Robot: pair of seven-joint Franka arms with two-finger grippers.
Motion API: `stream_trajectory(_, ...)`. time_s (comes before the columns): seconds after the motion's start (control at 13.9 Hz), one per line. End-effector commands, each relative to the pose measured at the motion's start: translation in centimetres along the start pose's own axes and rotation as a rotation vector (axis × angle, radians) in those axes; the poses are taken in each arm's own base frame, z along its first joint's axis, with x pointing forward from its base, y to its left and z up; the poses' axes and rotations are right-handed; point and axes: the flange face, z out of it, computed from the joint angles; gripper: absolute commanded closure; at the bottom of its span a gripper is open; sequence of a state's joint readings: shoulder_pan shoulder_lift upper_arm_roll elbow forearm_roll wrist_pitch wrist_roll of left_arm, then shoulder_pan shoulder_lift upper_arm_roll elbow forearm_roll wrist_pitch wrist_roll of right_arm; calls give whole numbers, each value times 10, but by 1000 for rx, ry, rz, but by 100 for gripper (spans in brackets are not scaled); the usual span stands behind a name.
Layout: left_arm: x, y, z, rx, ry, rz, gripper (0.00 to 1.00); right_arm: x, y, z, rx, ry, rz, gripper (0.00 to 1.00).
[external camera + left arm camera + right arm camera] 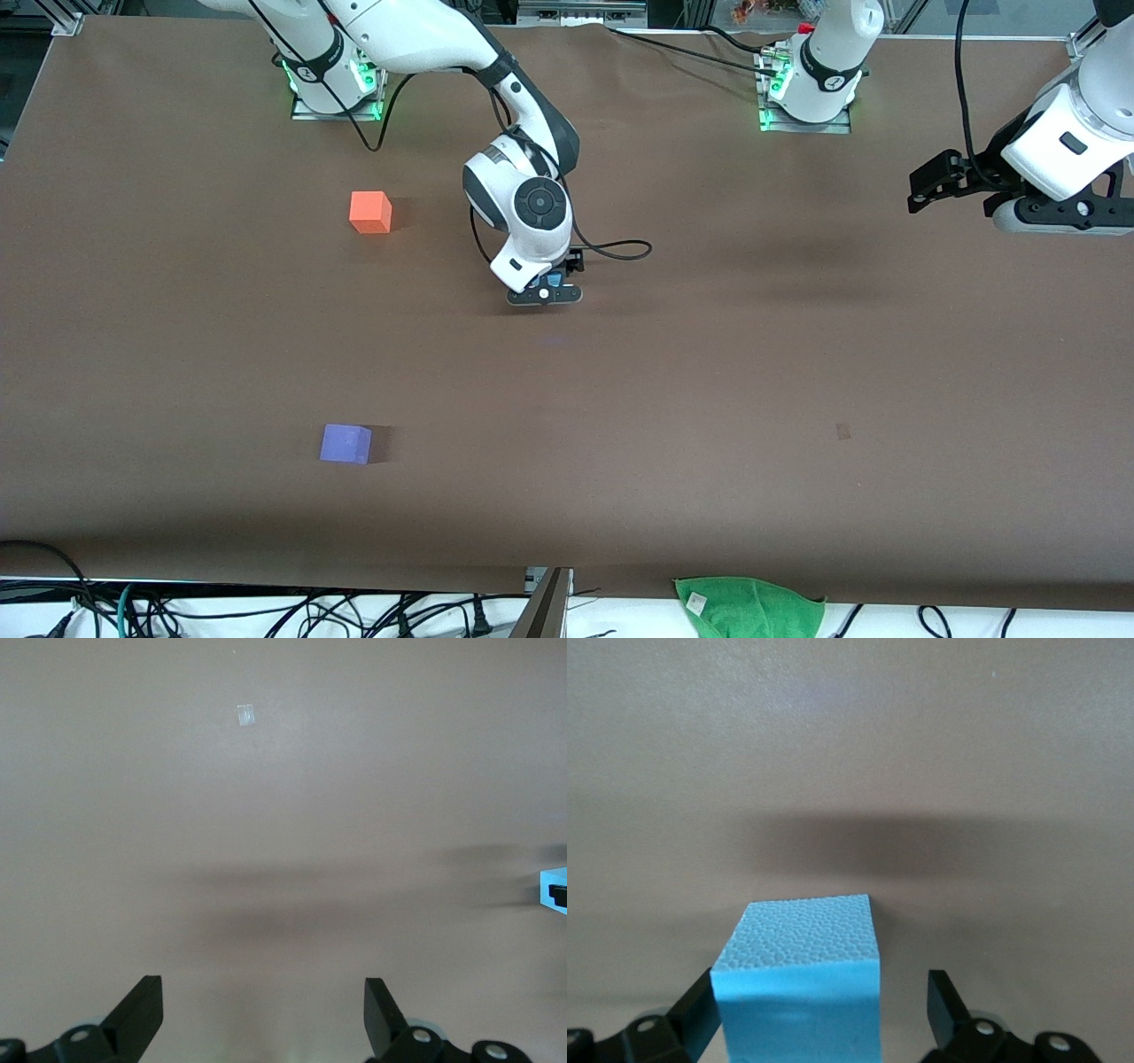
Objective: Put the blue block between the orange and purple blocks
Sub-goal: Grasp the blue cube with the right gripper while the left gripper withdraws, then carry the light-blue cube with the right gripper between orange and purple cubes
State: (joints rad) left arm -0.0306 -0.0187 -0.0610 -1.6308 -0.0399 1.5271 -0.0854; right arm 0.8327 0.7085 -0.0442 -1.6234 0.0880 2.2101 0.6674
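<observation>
The fingers of my right gripper are low on either side of the blue block, so it is time to close on it now.
The blue block (pixel 799 979) sits between the fingers of my right gripper (pixel 819 992), which is open: one finger is against the block and the other stands off with a gap. In the front view only a sliver of the blue block (pixel 554 281) shows under the right gripper (pixel 547 294), low at mid-table. The orange block (pixel 370 213) lies toward the right arm's end, farther from the front camera. The purple block (pixel 345 444) lies nearer the camera. My left gripper (pixel 921 188) waits open and empty in the air at the left arm's end; its wrist view shows its gripper (pixel 264 992) and the blue block (pixel 554 890).
A green cloth (pixel 749 607) lies at the table's front edge, with cables below it. A small pale tag (pixel 246 715) is on the brown table cover (pixel 709 372). The right arm's cable (pixel 620 252) loops beside its wrist.
</observation>
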Motion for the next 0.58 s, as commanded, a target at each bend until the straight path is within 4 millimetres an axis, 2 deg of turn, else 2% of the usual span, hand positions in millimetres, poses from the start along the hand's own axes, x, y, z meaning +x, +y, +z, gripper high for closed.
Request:
stream_trajectory(0.0,-1,-2,-1,-3,1,31,0,-7,5,-9,13,4,-10,3)
stream_trajectory(0.07,-1,-2,-1,-3,1,32,0,-8,4,-9,12,4,-13,17)
stream_trajectory(0.36,0,-6,-2,-4,2,39,0,-9,3,-9,12,4,-15,40)
stream_trajectory(0.5,4,-6,-5,-5,6,41,0,-8,2,-12,16,7,-2,60)
